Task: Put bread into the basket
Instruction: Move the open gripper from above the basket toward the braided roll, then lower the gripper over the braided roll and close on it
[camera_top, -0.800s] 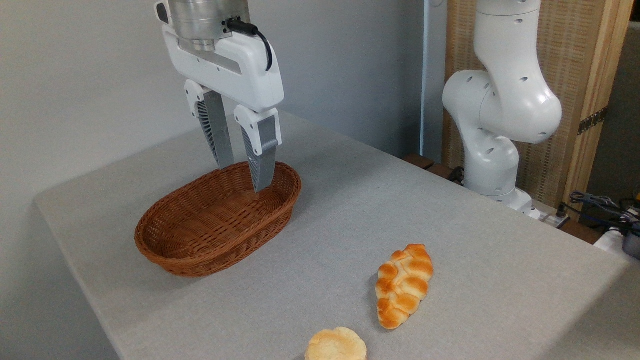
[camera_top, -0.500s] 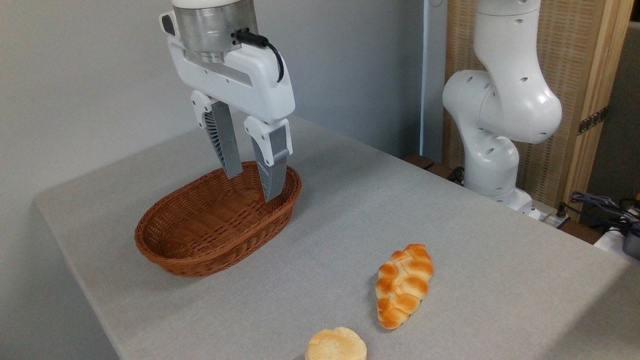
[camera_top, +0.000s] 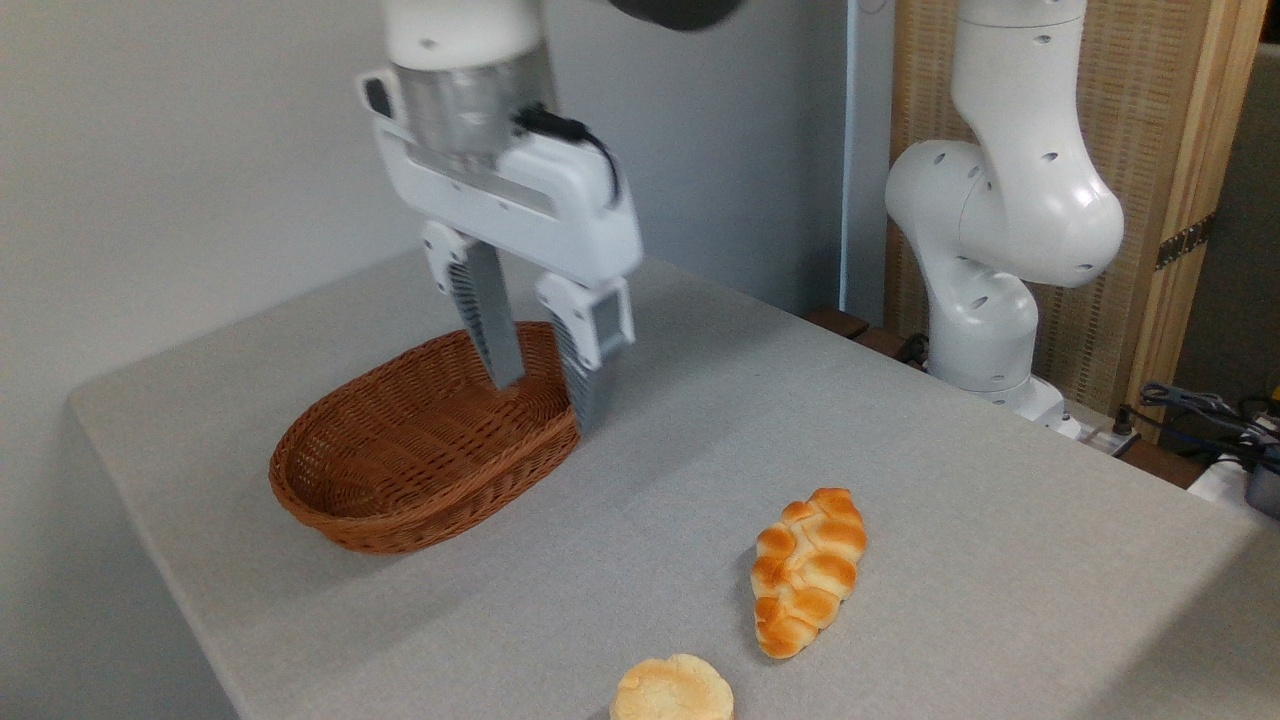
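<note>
I will put bread into the basket (camera_top: 400, 470), so next I will grab the braided bread across its plaited middle (camera_top: 807, 570).
The braided golden-orange bread (camera_top: 807, 570) lies on the grey table (camera_top: 700, 450) at the lower right of centre, untouched. The reddish-brown wicker basket (camera_top: 400, 470) sits to the left and holds nothing. My gripper (camera_top: 550, 405) hangs in front of the basket's right end, fingers pointing down and open, with nothing between them. One finger (camera_top: 495, 335) shows against the basket's inside, the other (camera_top: 590, 370) covers its right rim. The bread is well to the right of the gripper and nearer the camera.
A small round pale-yellow bun (camera_top: 672, 690) lies at the bottom edge, just left of the loaf. The arm's white base (camera_top: 985, 270) stands at the table's far right edge, with cables (camera_top: 1200, 410) beyond it. The table's left corner edge runs close by the basket.
The gripper has moved to the right and lower, from above the basket's far end to in front of its right rim. Its fingers stay open. Bread, bun and basket have not moved.
</note>
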